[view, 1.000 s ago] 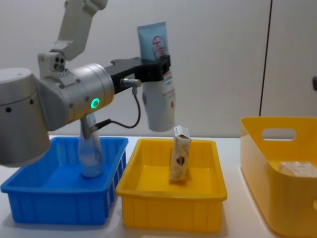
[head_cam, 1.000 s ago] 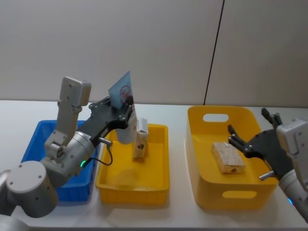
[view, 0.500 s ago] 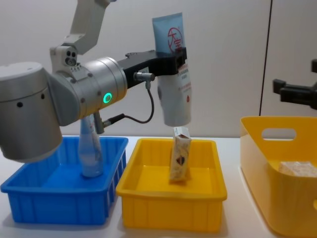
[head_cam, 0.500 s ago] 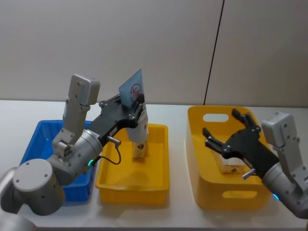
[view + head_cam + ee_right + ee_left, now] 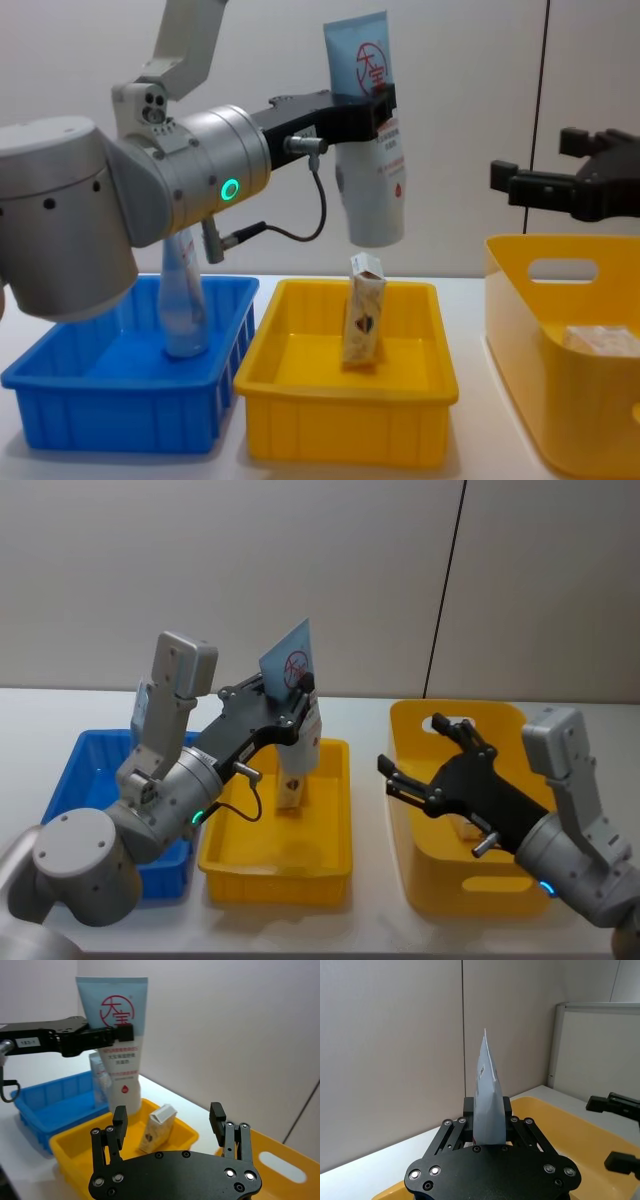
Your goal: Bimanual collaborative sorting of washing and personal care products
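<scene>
The tube needs to be taken over for sorting, so my right gripper needs to grab it by its white lower body [image 5: 300,748] [image 5: 372,200] next.
A white squeeze tube [image 5: 303,735] with a pale-blue crimped end and red logo hangs cap-down in the air, my left gripper [image 5: 290,693] shut on its upper part. The tube [image 5: 375,180] is above the small yellow tray [image 5: 345,430], where a whitish carton [image 5: 364,310] stands upright. My right gripper [image 5: 420,755] is open and empty, raised over the left wall of the large yellow bin [image 5: 480,720] and facing the tube [image 5: 120,1040] with a gap between them. Another carton [image 5: 600,340] lies in that bin. Another pale squeeze tube [image 5: 183,300] stands in the blue bin [image 5: 120,410].
The three bins stand side by side on a white table, with a plain wall close behind. My left arm's large grey body [image 5: 120,210] hangs over the blue bin.
My left gripper has carried the tube to the right and a little higher. My right gripper has moved left toward the tube.
</scene>
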`<action>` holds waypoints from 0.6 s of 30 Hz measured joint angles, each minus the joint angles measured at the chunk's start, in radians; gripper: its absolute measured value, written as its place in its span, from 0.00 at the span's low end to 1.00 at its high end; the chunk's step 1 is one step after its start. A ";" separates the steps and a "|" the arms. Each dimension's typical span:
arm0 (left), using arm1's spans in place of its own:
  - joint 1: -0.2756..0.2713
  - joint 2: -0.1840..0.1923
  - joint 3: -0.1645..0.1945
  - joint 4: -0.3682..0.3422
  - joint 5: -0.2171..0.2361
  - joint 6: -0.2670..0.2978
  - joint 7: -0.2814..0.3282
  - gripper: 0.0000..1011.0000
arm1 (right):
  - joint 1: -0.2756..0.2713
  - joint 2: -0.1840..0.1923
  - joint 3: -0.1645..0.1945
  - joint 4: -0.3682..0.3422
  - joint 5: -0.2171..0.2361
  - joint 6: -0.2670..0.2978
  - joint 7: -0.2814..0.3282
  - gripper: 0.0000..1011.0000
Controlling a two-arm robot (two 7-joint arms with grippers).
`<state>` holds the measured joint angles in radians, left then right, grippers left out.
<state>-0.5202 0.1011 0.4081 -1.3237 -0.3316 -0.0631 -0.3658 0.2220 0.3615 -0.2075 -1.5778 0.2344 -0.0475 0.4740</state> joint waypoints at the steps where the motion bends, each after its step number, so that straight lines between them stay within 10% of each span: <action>1: 0.000 0.000 0.001 -0.001 -0.001 0.000 -0.001 0.27 | 0.002 0.000 -0.002 0.002 0.004 0.001 0.005 0.99; 18: -0.003 0.004 0.014 -0.011 -0.011 0.002 -0.006 0.27 | 0.088 -0.016 -0.053 0.091 0.057 0.025 0.075 0.99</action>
<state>-0.5229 0.1056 0.4218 -1.3347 -0.3423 -0.0615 -0.3722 0.3104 0.3451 -0.2605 -1.4871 0.2915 -0.0228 0.5487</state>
